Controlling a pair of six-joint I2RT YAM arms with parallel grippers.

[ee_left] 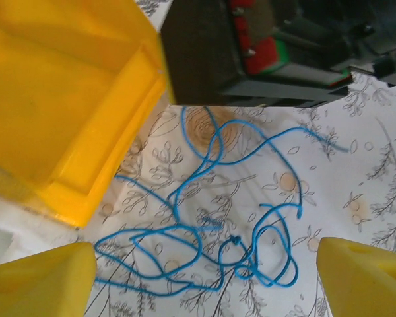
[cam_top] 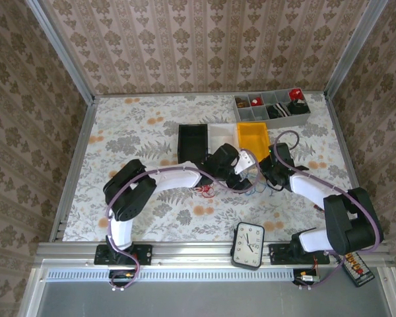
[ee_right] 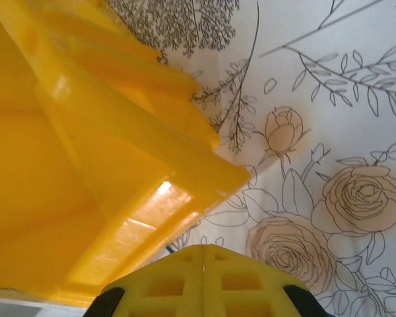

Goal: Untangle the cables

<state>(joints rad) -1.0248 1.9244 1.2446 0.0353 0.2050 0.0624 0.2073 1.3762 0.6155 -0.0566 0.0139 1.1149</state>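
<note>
My left gripper will grip the blue cable's tangled loops near the knot, so my right gripper can untangle its looser parts.
A blue cable (ee_left: 235, 240) lies in loose tangled loops with a small knot on the flowered tablecloth, right under my left gripper (ee_left: 206, 264). Its yellow fingertips (ee_left: 46, 277) stand far apart on either side of the loops, open and holding nothing. From above, the blue cable (cam_top: 254, 188) lies between the two grippers and a red cable (cam_top: 204, 192) lies in a small heap to its left. My right gripper (ee_right: 204, 249) is shut beside the yellow bin (ee_right: 86, 165). A short blue bit pokes out by its tips; whether it is pinched I cannot tell.
The yellow bin (cam_top: 253, 137) stands just behind both grippers, with a white bin (cam_top: 221, 135) and a black bin (cam_top: 193, 142) to its left. A grey compartment tray (cam_top: 272, 109) sits at the back right. A clock (cam_top: 248, 245) lies at the near edge.
</note>
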